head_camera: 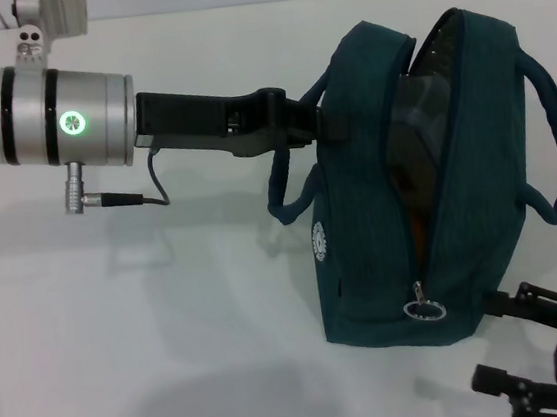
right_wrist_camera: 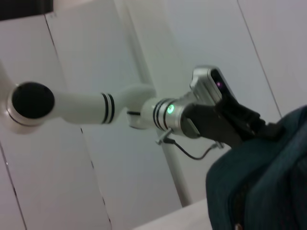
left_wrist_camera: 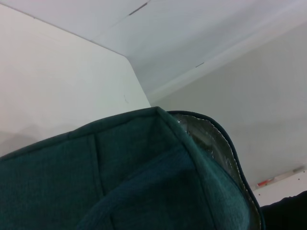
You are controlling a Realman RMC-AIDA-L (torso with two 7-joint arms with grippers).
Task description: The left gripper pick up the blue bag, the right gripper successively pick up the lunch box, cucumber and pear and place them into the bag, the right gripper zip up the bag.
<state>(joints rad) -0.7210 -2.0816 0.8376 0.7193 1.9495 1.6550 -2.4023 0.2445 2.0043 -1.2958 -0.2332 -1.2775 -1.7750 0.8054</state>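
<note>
I need to move my right gripper about 4 cm across toward the ring pull (head_camera: 424, 309) and lower it about 3 cm before I close it on the ring pull. Both fingertips are beside the bag and stop short of the ring pull.
The blue bag (head_camera: 384, 247) stands upright on the white table, its zipper open and its ring pull (head_camera: 424, 309) low at the near end. My left gripper (head_camera: 327, 122) is shut on the bag's left side panel at the top edge; it also shows in the right wrist view (right_wrist_camera: 268, 128). Inside the opening I see the clear lunch box (head_camera: 419, 147) and an orange sliver of the pear (head_camera: 421, 241). The cucumber is hidden. My right gripper (head_camera: 497, 343) is open, low on the table just right of the bag's near end. The left wrist view shows the bag's fabric (left_wrist_camera: 134, 172) and foil lining (left_wrist_camera: 211, 141).
The white table (head_camera: 175, 361) stretches to the left of the bag and in front of it. A grey cable (head_camera: 145, 188) hangs under the left wrist. The bag's right handle (head_camera: 553, 147) loops out toward the right edge.
</note>
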